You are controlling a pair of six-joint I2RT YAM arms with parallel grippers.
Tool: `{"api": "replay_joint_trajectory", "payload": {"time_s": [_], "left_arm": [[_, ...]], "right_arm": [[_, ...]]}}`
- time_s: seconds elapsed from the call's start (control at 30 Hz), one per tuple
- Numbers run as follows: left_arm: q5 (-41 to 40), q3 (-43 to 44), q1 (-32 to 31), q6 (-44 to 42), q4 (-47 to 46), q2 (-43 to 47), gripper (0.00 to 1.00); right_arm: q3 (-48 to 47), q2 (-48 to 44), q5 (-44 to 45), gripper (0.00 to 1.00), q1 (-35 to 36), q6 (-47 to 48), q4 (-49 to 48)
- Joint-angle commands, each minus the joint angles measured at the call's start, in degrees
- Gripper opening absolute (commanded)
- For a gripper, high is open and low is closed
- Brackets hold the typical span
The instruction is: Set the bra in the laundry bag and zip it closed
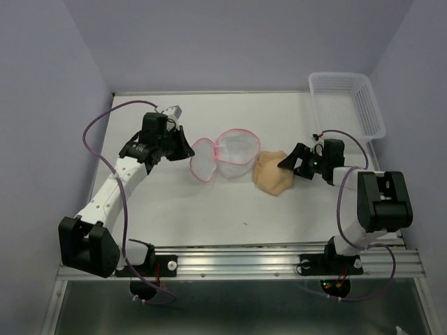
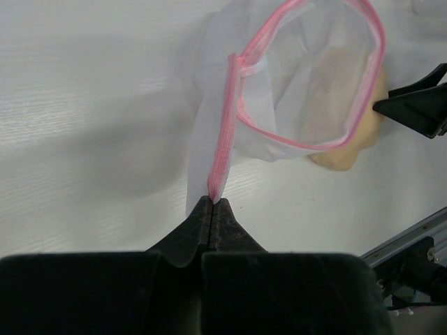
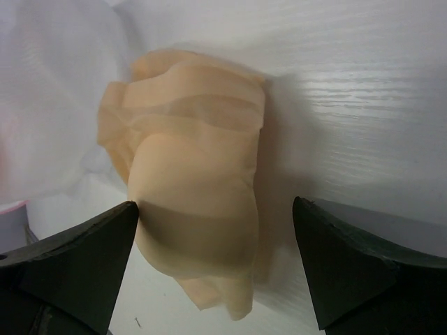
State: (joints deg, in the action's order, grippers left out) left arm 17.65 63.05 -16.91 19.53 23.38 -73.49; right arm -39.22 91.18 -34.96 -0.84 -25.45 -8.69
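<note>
I next need my right gripper to grab the beige bra (image 1: 272, 174) at its side away from the laundry bag, so its free opposite end enters the bag first.
The laundry bag (image 1: 234, 152) is a white mesh pouch with a pink zipper rim, lying open mid-table. My left gripper (image 1: 187, 150) is shut on the bag's pink rim at its left end; in the left wrist view the rim (image 2: 222, 150) runs straight into my closed jaws (image 2: 211, 202). The beige bra (image 1: 272, 174) lies just right of the bag. My right gripper (image 1: 288, 164) is open around the bra's right side; in the right wrist view the bra (image 3: 192, 202) sits between my spread fingers, touching the left fingertip (image 3: 105, 237).
A white lattice basket (image 1: 346, 105) stands at the back right corner. An aluminium rail (image 1: 279, 262) runs along the near edge. Purple walls enclose the table on three sides.
</note>
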Motion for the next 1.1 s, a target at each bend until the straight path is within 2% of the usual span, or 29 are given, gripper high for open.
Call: {"api": "replay_joint_trajectory", "payload": {"time_s": [0.0, 0.07, 0.1, 0.2, 0.23, 0.27, 0.4, 0.5, 0.73, 0.9, 1.0, 1.07], "left_arm": [[1.6, 1.9, 0.2, -1.1, -1.6, 0.5, 0.0], [1.8, 2.0, 0.2, -1.1, -1.6, 0.2, 0.0], [2.0, 2.0, 0.2, -1.0, -1.6, -0.1, 0.0], [2.2, 2.1, 0.1, -0.9, -1.6, -0.4, 0.0], [2.4, 2.2, 0.1, -0.8, -1.6, -0.6, 0.0], [2.4, 2.2, 0.1, -0.8, -1.6, -0.6, 0.0], [2.5, 2.2, 0.2, -0.8, -1.6, -0.6, 0.0], [2.6, 2.1, 0.1, -0.8, -1.6, -0.3, 0.0], [4.2, 2.4, 0.2, -0.7, -1.5, 0.7, 0.0], [5.5, 2.3, 0.2, -0.9, -1.7, 1.2, 0.0], [5.7, 2.0, 0.1, -0.7, -2.0, 1.3, 0.0], [5.9, 1.8, 0.2, -0.6, -2.3, 1.2, 0.0]], "right_arm": [[2.0, 3.3, -7.8, 0.93, -0.4, -3.2, -11.9], [2.5, 4.2, -9.7, 0.87, -0.4, -4.1, -14.0], [2.6, 4.6, -10.3, 0.76, -0.4, -4.6, -14.9], [2.9, 6.2, -11.7, 0.53, -0.4, -5.3, -17.2], [3.3, 6.4, -12.5, 0.34, -0.4, -6.1, -18.8], [3.6, 6.1, -13.1, 0.24, -0.4, -6.7, -19.5], [4.3, 1.7, -14.3, 0.11, -0.4, -7.5, -20.0], [4.3, -3.4, -13.5, 0.06, -0.4, -7.9, -18.8], [-3.5, -23.2, -2.1, 0.05, -0.4, -0.7, -1.7], [-10.8, -28.0, -3.0, 0.04, -0.4, 0.6, 1.8], [-15.0, -27.3, -3.7, 0.03, 0.7, 0.7, 1.5], [-16.6, -25.4, -3.6, 0.03, 3.9, 0.8, 0.0]]}}
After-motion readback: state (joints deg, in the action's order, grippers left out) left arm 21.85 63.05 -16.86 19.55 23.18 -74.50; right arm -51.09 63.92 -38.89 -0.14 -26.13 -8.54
